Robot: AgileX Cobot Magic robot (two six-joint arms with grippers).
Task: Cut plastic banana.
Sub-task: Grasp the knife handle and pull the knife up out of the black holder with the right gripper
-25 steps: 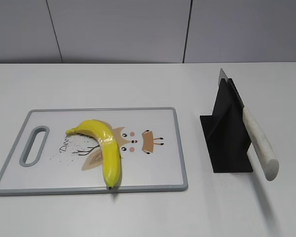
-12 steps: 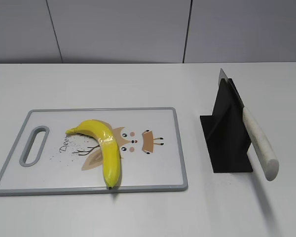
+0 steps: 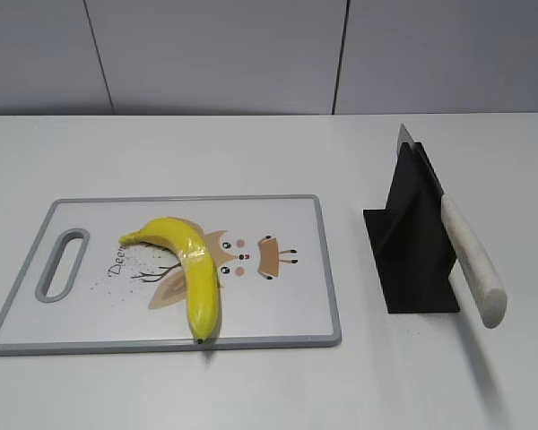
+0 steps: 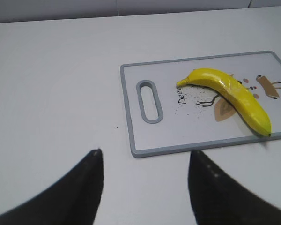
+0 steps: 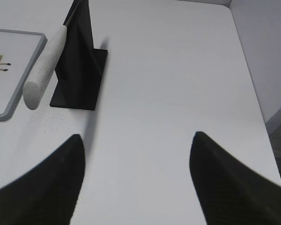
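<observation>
The knife should be grabbed by its white handle (image 3: 471, 260) with my right gripper next, to cut the plastic banana (image 3: 190, 265).
The plastic banana (image 3: 190, 265) lies whole on the white cutting board (image 3: 278, 313), stem to the left and dark tip near the front edge; it also shows in the left wrist view (image 4: 234, 96). A knife with a white handle (image 3: 471, 260) rests tilted in a black stand (image 3: 412, 242); both show in the right wrist view, handle (image 5: 44, 68) and stand (image 5: 79, 61). My left gripper (image 4: 145, 157) is open and empty, near the board's handle end. My right gripper (image 5: 136, 140) is open and empty, over bare table to the right of the stand. Neither arm shows in the exterior view.
The board (image 4: 131, 122) has a grey rim and a handle slot (image 4: 150, 101) at its left end. The table's right edge (image 5: 253, 84) runs close to the right gripper, with a wall beyond it. A grey panelled wall stands behind the table.
</observation>
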